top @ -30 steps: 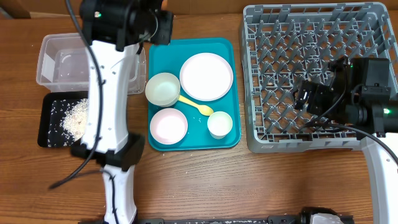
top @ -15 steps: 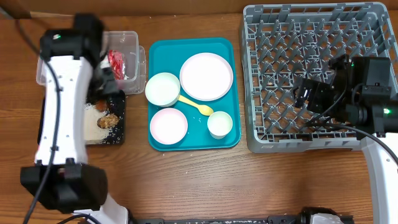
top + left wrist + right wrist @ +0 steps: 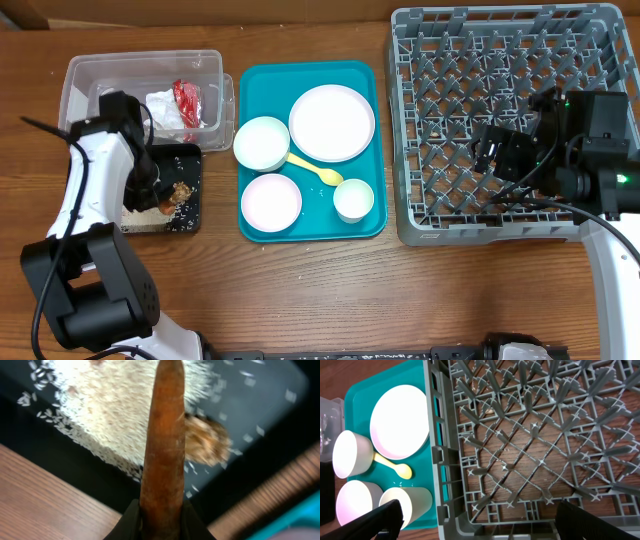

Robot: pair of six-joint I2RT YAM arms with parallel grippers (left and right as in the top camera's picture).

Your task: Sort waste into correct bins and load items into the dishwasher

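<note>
The pale-pink bowl needs to be grabbed next by its rim on the dish-rack side with my right gripper. The bowl's body then stays free to load into the rack (image 3: 500,30).
My left gripper (image 3: 152,187) (image 3: 160,520) is shut on the orange-brown carrot-like stick (image 3: 162,445) and holds it over the black tray (image 3: 190,160) (image 3: 260,405). The tray holds loose white rice (image 3: 115,415) and the brown lumpy food piece (image 3: 181,190) (image 3: 207,440). The clear tub (image 3: 80,80) holds the crumpled white napkin (image 3: 163,108) and the red wrapper (image 3: 187,100). My right gripper (image 3: 495,155) (image 3: 485,527) is open and empty above the grey dish rack (image 3: 500,30) (image 3: 520,435), near its front left corner.
The teal tray (image 3: 300,75) (image 3: 355,390) between bins and rack holds the white plate (image 3: 332,122) (image 3: 400,422), a white bowl (image 3: 262,142), a pale-pink bowl (image 3: 271,200), the small cup (image 3: 353,199) (image 3: 412,502) and the yellow spoon (image 3: 315,170).
My left arm has swung away from above the tub and come down over the black tray; the tub's contents now show. The right arm has not moved.
</note>
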